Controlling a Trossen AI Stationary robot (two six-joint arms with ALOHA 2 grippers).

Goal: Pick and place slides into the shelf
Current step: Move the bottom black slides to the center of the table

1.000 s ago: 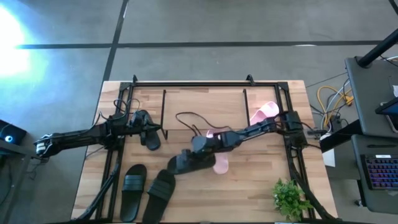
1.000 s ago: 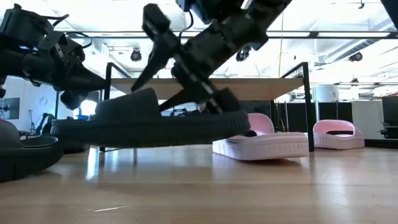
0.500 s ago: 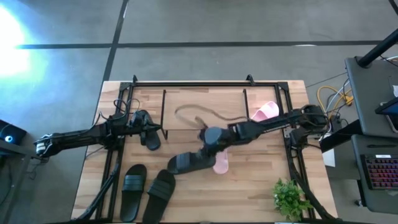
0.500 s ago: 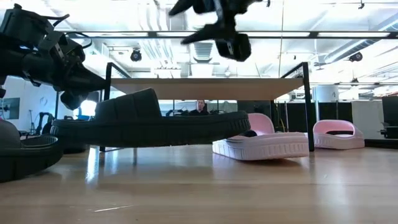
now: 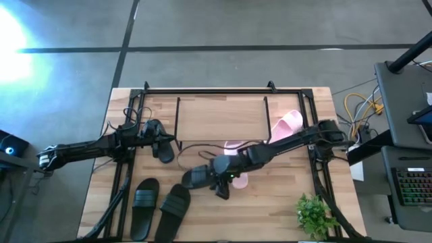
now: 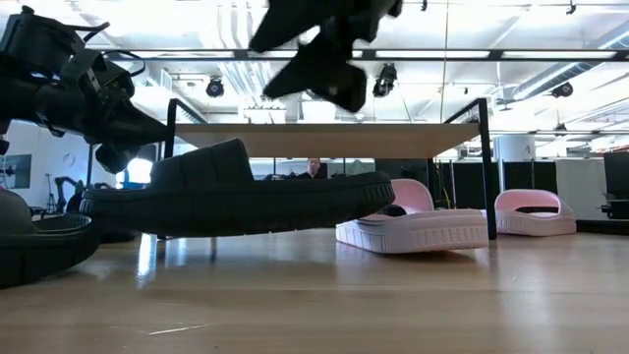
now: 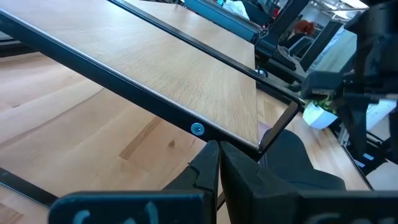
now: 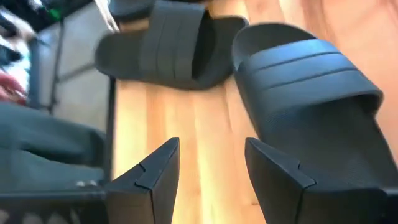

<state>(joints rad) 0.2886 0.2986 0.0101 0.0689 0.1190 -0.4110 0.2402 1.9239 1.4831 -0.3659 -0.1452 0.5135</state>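
My right gripper grabs the middle black slide by the edge of its strap (image 5: 201,177) next, to move the slide toward the center of the table.
A black slide (image 5: 197,177) (image 6: 236,197) lies at the table's middle, its right end propped on a pink slide (image 5: 239,179) (image 6: 423,228). My right gripper (image 5: 223,187) (image 8: 211,168) hangs open above and just near of it, touching nothing. Two black slides (image 5: 145,199) (image 5: 175,204) lie at the near left. They show ahead of its fingers in the right wrist view (image 8: 174,46) (image 8: 311,81). A second pink slide (image 5: 287,123) lies right of the shelf (image 5: 219,118) (image 7: 155,68). My left gripper (image 5: 167,143) (image 7: 217,171) stays shut beside another black slide (image 5: 158,145).
A small green plant (image 5: 314,214) stands at the near right corner. Black frame rails (image 5: 125,182) run along the table's left, right and far sides. Bare wood shows between the slides and the plant.
My right gripper has risen from the middle black slide, rolled about its own axis, and swung toward the near edge. It now hangs clear above the slide. The slide has stayed where it was, one end on the pink slide.
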